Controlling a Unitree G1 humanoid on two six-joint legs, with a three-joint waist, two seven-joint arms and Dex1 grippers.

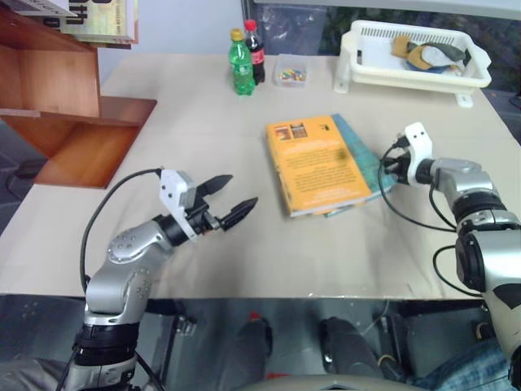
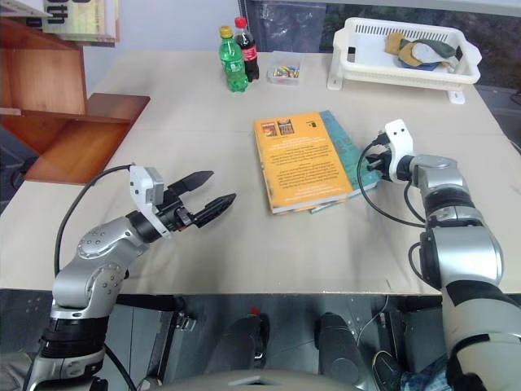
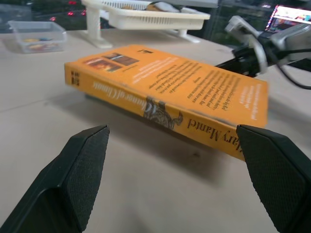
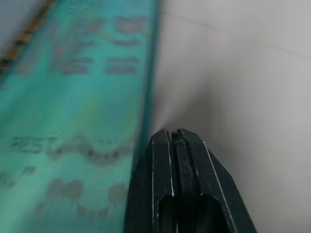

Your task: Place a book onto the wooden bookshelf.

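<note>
The left gripper grabs the orange book by its spine (image 1: pixel 282 187) next. One finger slides underneath, where a gap shows under the orange book's raised spine.
The thick orange-yellow book (image 1: pixel 313 163) lies back cover up in the middle of the table, on top of a thinner teal book (image 1: pixel 359 145). My left gripper (image 1: pixel 242 191) is open, low over the table to the left of the book and pointing at its spine (image 3: pixel 165 109); its two fingers (image 3: pixel 77 179) frame the book from a short way off. My right gripper (image 1: pixel 388 171) is shut, tips (image 4: pixel 174 141) against the teal book's (image 4: pixel 73 121) right edge, holding nothing. The wooden bookshelf (image 1: pixel 57 90) stands at the table's far left.
A green bottle (image 1: pixel 241 65), a cola bottle (image 1: pixel 256 49) and a small clear box (image 1: pixel 290 73) stand at the back. A white basket (image 1: pixel 415 57) with cloths sits at the back right. Other books (image 1: pixel 98 20) rest on the shelf's upper board.
</note>
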